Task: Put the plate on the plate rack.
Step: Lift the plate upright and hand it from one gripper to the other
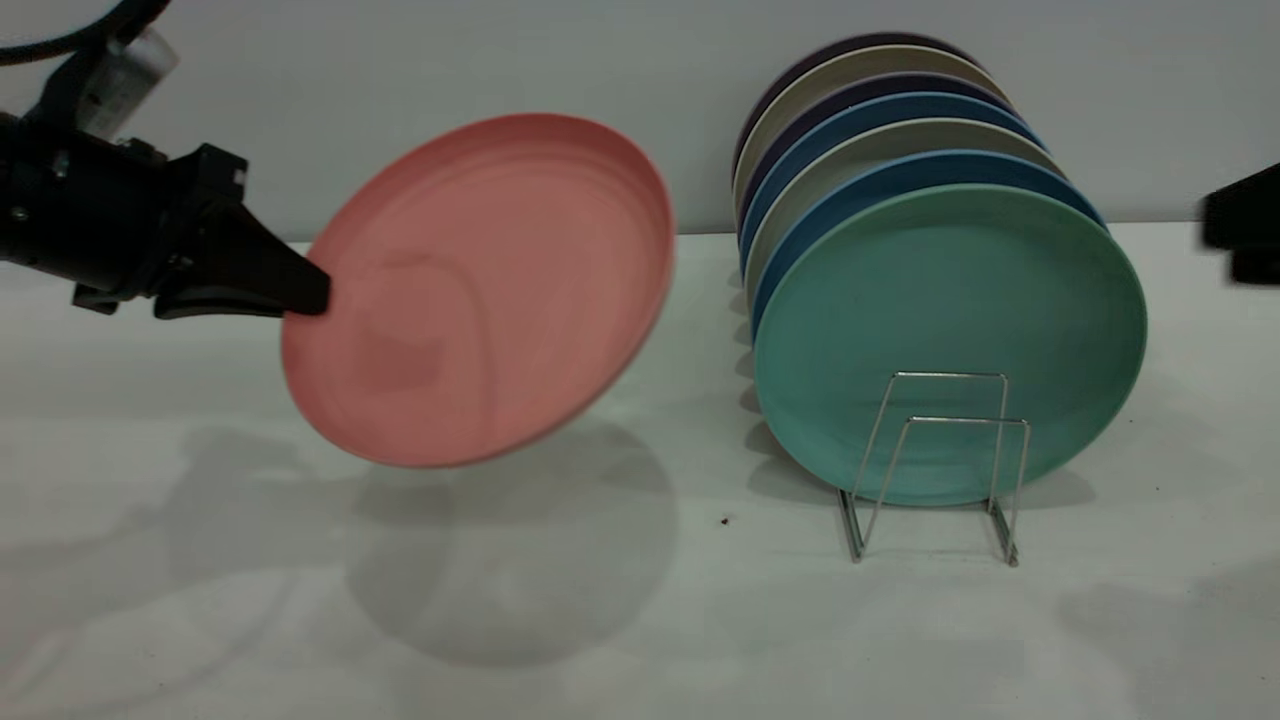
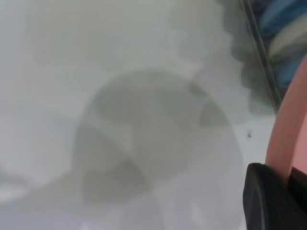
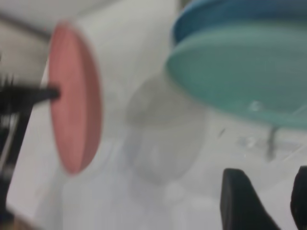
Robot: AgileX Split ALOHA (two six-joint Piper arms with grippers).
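Observation:
My right gripper will next grab the salmon-pink plate by its free rim (image 1: 651, 192), opposite the held rim, to put it on the plate rack (image 1: 940, 460).
The salmon-pink plate (image 1: 480, 290) hangs tilted in the air over the table, left of the rack. My left gripper (image 1: 305, 290) is shut on its left rim; the left wrist view shows the rim (image 2: 288, 139) pinched between the black fingers (image 2: 264, 196). The plate also shows edge-on in the right wrist view (image 3: 76, 96). The silver wire plate rack (image 1: 940, 460) stands at the right, with free loops at its front. My right gripper (image 3: 271, 201) is open and empty; it sits at the far right edge of the exterior view (image 1: 1245, 235).
A teal-green plate (image 1: 950, 340) stands frontmost in the rack, with blue, grey and dark plates (image 1: 870, 130) packed behind it. The plate's shadow (image 1: 520, 560) lies on the white table. A small dark speck (image 1: 724, 520) lies near the rack.

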